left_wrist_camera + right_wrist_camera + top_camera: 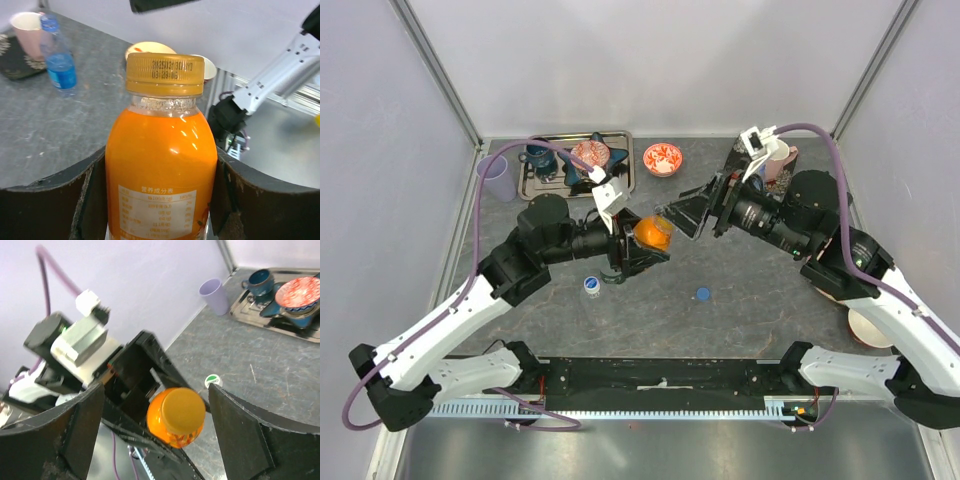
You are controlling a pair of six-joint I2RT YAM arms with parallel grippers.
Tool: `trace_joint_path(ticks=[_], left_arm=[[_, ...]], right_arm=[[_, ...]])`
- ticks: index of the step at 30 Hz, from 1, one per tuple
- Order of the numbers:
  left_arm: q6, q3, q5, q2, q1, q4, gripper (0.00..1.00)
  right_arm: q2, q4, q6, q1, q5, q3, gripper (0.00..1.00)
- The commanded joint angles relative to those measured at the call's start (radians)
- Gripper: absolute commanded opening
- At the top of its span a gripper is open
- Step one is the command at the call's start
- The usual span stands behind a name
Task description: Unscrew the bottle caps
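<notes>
Next, the right gripper grabs the orange cap [165, 74] by its opposite sides. Then the right gripper twists and unscrews the cap.
My left gripper [645, 246] is shut on the orange bottle [651, 235], holding it off the table and tilted toward the right arm. In the left wrist view its fingers [92, 200] press both sides of the bottle [161, 165], and the orange cap [165, 74] sits on the neck. My right gripper [682, 212] is open; in the right wrist view its jaws stand wide on either side of the orange cap [182, 407], not touching it. A blue cap [703, 294] lies loose on the table, and a white-and-green cap [213, 380] is on a clear bottle standing there. A blue bottle [58, 57] stands by the pink mug [27, 30].
A metal tray [626, 172] with teal cups and a patterned bowl stands at the back left, a lilac cup [497, 178] beside it. A red patterned bowl [662, 158] is at the back middle. A small white round thing [591, 286] lies under the left arm. A cream bowl [871, 328] sits at the right.
</notes>
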Motion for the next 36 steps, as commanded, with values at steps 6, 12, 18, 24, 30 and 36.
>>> trace_joint_path(ticks=[6, 12, 18, 24, 30, 36], left_arm=[[0.231, -0.018, -0.667, -0.036, -0.248, 0.068, 0.41], [0.283, -0.036, -0.824, -0.033, -0.309, 0.113, 0.40], [0.286, -0.049, -0.842, -0.033, -0.312, 0.125, 0.38], [0.283, -0.049, -0.847, -0.032, -0.312, 0.131, 0.37], [0.281, -0.046, -0.844, -0.033, -0.312, 0.133, 0.37], [0.278, -0.049, -0.839, -0.032, -0.312, 0.131, 0.37]], right_arm=[[0.100, -0.133, 0.122, 0.001, 0.223, 0.139, 0.89], [0.120, -0.133, 0.139, 0.002, 0.216, 0.139, 0.87], [0.117, -0.135, 0.143, 0.002, 0.202, 0.110, 0.83], [0.123, -0.130, 0.139, 0.002, 0.170, 0.093, 0.78], [0.123, -0.130, 0.134, 0.002, 0.164, 0.072, 0.71], [0.120, -0.115, 0.134, 0.002, 0.168, 0.058, 0.59]])
